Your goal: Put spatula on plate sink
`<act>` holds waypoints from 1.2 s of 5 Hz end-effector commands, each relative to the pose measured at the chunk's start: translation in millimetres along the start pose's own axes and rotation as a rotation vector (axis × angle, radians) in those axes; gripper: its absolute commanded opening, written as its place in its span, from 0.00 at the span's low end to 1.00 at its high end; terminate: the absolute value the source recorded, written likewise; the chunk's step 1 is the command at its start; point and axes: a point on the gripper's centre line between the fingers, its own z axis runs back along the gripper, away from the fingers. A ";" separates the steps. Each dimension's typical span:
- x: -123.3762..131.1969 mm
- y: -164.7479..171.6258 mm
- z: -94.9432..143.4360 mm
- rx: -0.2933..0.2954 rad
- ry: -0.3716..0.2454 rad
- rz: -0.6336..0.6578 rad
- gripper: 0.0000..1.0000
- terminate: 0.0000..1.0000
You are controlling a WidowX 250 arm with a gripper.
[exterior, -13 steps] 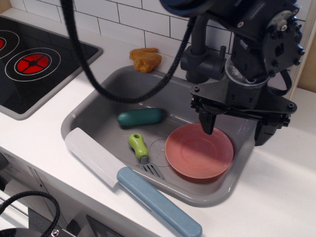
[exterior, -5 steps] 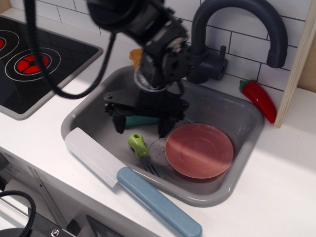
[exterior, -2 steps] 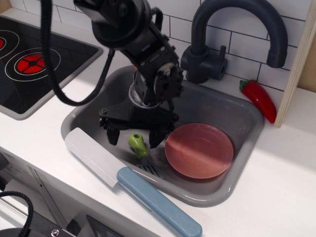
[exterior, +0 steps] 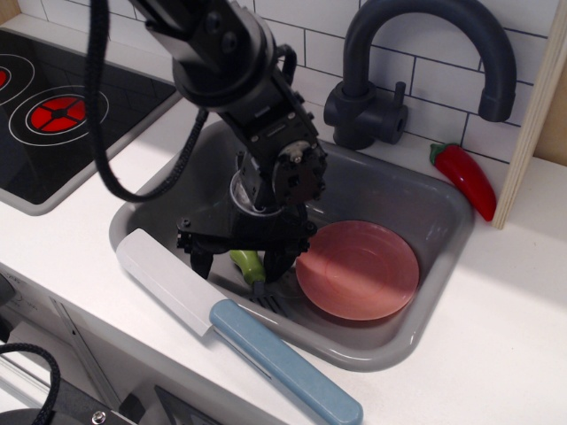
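Observation:
The spatula needs to go on the salmon-pink plate [exterior: 357, 270] in the sink. My gripper should next take hold of the spatula by its lime-green handle [exterior: 249, 264].
The spatula lies on the floor of the grey sink [exterior: 386, 352], left of the salmon-pink plate [exterior: 357, 270]. Its lime-green handle [exterior: 249, 264] shows between my fingers and its dark slotted head [exterior: 272, 302] points toward the front wall. My gripper [exterior: 237, 263] is low in the basin and open, one finger on each side of the handle. I cannot tell whether the fingers touch it. The plate lies flat with nothing on it.
A large white-bladed tool [exterior: 168, 281] with a light blue handle [exterior: 288, 365] lies across the sink's front rim. The dark arched faucet [exterior: 423, 31] stands at the back, a red toy pepper [exterior: 464, 178] to its right and a stove [exterior: 53, 111] to the left.
My gripper has moved from over the plate leftward across the basin and lowered over the spatula handle. The teal oblong object is now hidden behind the arm.

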 end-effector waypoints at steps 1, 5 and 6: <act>2.4 -6.0 1.2 -0.022 -0.027 0.018 0.00 0.00; 11.4 -18.4 49.1 -0.123 -0.007 0.075 0.00 0.00; 10.3 -41.8 60.2 -0.180 -0.032 0.104 0.00 0.00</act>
